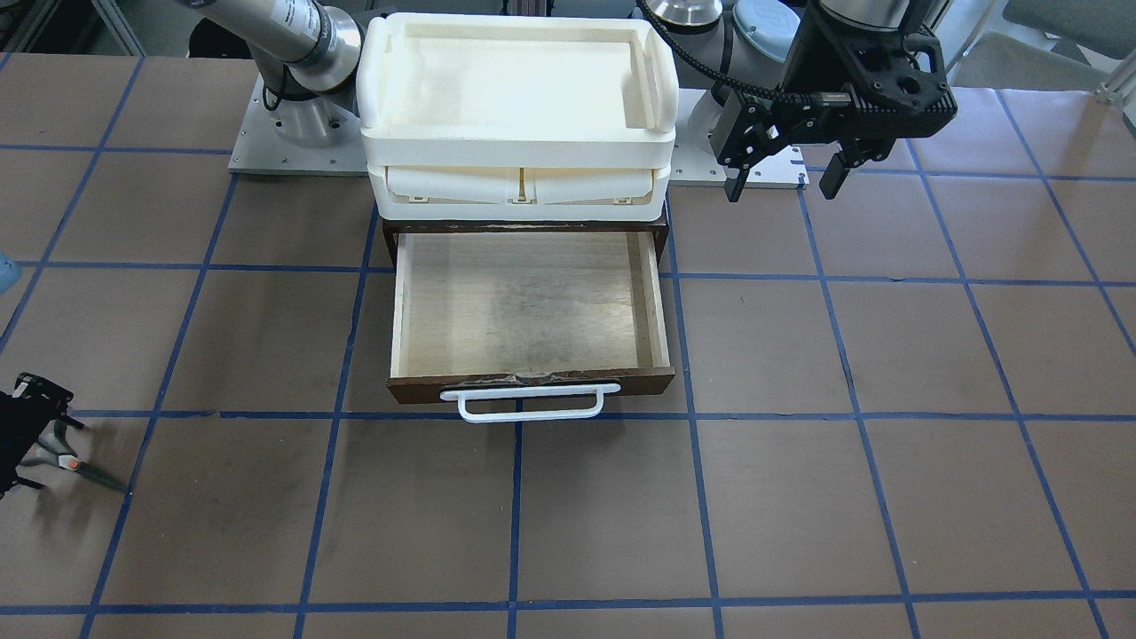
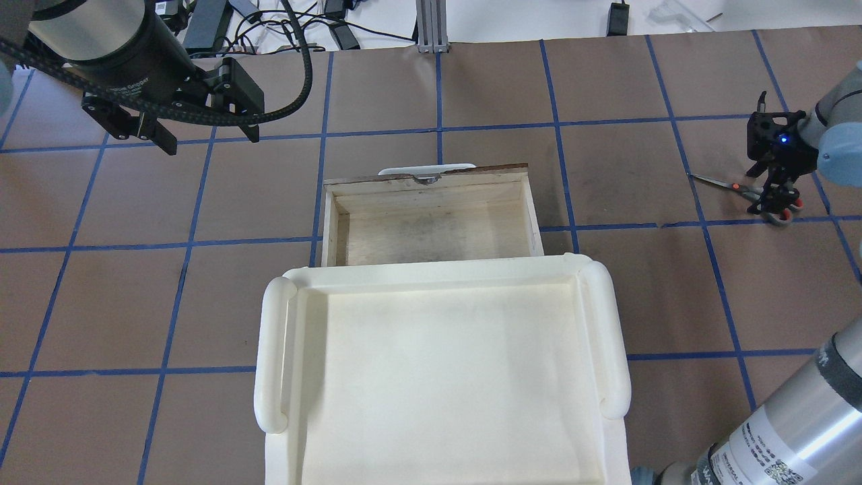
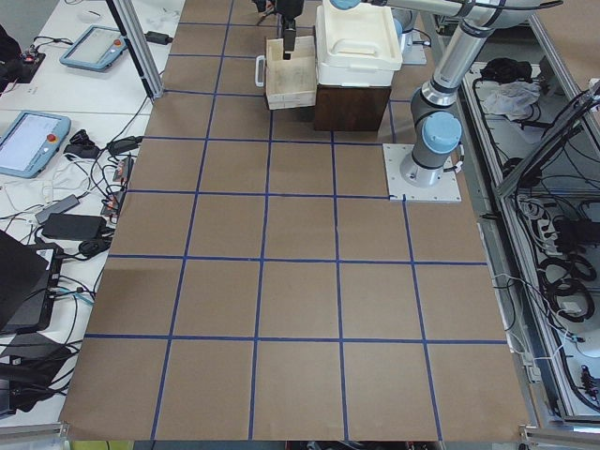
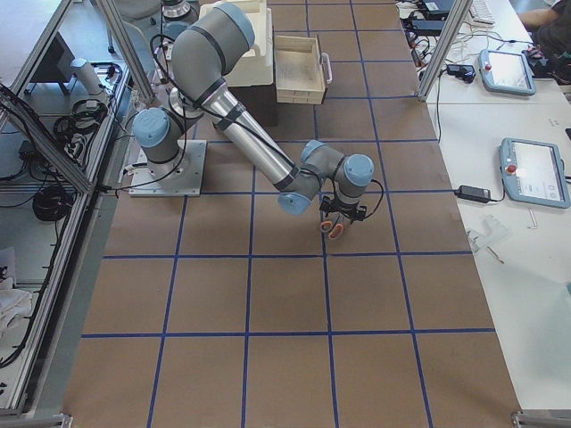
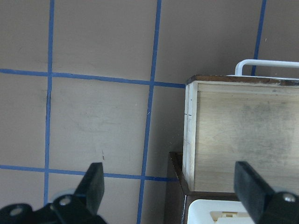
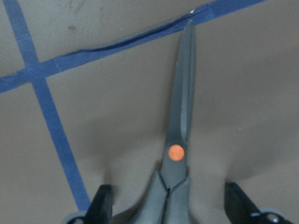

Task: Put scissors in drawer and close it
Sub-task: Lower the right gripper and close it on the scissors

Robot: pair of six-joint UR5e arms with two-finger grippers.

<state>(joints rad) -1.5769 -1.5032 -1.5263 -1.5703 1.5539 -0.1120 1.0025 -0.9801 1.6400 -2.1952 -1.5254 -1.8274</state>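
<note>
My right gripper grabs the scissors by the grey handles just behind the orange pivot [image 1: 53, 453] next, to put the scissors in the drawer [image 1: 528, 302].
The scissors [image 1: 78, 467] lie flat on the brown table far out on my right side, blades pointing away from the gripper. They also show in the overhead view [image 2: 731, 186] and the right wrist view [image 6: 177, 149], where the orange pivot dot is clear. My right gripper [image 6: 170, 207] is low over the handles, its fingers [image 6: 100, 207] open on either side with gaps to the scissors. It also shows at the front view's edge [image 1: 40, 448]. The drawer [image 1: 528, 302] is pulled open and empty, white handle [image 1: 530, 404] in front. My left gripper [image 1: 781, 182] hangs open and empty beside the drawer unit.
A cream-white plastic tray unit [image 1: 519, 106] sits on top of the dark wooden drawer cabinet [image 5: 176, 186]. Blue tape lines grid the table. The arm bases stand behind the unit on grey plates [image 1: 257, 146].
</note>
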